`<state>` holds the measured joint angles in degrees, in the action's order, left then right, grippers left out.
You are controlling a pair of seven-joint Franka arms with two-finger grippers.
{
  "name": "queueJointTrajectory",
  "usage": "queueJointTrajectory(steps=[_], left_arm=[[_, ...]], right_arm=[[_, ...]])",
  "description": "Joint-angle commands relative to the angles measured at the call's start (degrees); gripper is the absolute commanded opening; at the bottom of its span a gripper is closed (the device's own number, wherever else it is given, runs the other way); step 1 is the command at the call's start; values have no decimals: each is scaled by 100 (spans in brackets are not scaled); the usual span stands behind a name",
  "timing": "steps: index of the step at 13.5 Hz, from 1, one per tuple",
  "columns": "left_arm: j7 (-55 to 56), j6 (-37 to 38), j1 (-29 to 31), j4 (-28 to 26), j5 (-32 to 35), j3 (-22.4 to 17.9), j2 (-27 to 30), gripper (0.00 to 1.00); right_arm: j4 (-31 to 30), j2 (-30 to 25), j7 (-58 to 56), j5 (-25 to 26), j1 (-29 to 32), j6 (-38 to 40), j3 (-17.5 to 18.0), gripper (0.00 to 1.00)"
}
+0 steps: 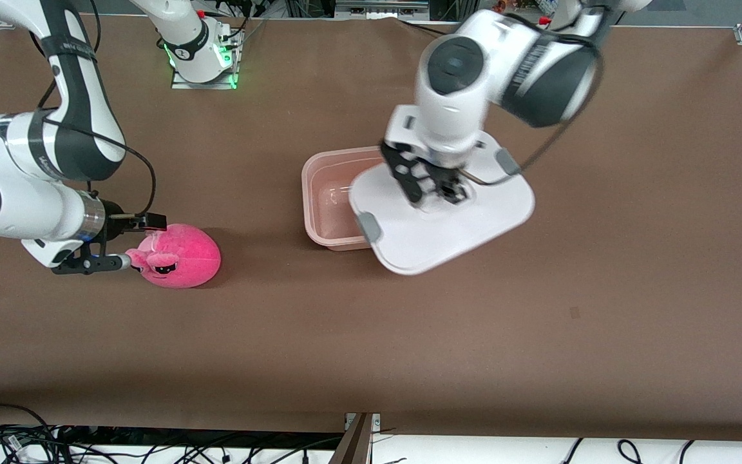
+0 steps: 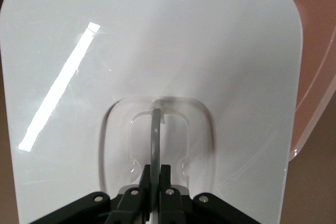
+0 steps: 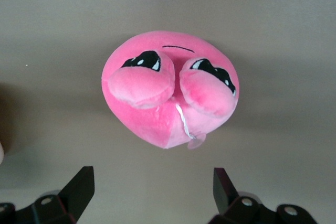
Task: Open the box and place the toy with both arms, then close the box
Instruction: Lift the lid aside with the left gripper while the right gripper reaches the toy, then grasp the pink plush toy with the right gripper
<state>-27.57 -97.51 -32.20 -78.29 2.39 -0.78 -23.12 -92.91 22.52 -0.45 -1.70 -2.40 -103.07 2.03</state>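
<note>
The plush toy goes in the pink translucent box. Next, my right gripper grabs the toy by its white-stringed end (image 3: pixel 185 125).
The pink translucent box (image 1: pixel 323 193) stands open near the table's middle. My left gripper (image 1: pixel 432 190) is shut on the clear handle (image 2: pixel 155 135) of the white lid (image 1: pixel 448 225) and holds it tilted over the box's end toward the left arm. The lid (image 2: pixel 157 51) fills the left wrist view, with the box (image 2: pixel 320 51) at its side. The hot-pink plush toy (image 1: pixel 181 256) lies on the table toward the right arm's end. My right gripper (image 1: pixel 144 241) is open, held above the toy and apart from it. The toy (image 3: pixel 168 87) faces the right wrist camera.
The brown table (image 1: pixel 538 335) spreads wide around both things. The right arm's base (image 1: pixel 203 58) with a green light stands at the table's back edge. Cables (image 1: pixel 87 444) and a post (image 1: pixel 358 438) lie along the edge nearest the front camera.
</note>
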Motion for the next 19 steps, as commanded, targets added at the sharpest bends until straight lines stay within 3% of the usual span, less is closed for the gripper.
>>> queueJointTrajectory(steps=[1,8,10,11,15,19], left_arm=[[-808,223,870,59,-221,34,166,0],[-2989,294,2559,165,-151,8,97,0],[-3533,294,2972,173,-142,8,97,0],[-3710,294,3113,139,-142,8,97,0],[-4325,294,3632,77,-142,8,0,0],[-4353,259,3773,94,-133,-1,-78,0]], right_arm=[[53,85,-79,47,72,-116,60,100],[36,630,-26,11,73,-722,60,93],[36,718,-34,3,81,-846,60,80],[27,718,-35,-15,90,-838,60,69],[27,718,-87,-15,81,-785,60,4],[62,710,-122,38,64,-767,60,0]])
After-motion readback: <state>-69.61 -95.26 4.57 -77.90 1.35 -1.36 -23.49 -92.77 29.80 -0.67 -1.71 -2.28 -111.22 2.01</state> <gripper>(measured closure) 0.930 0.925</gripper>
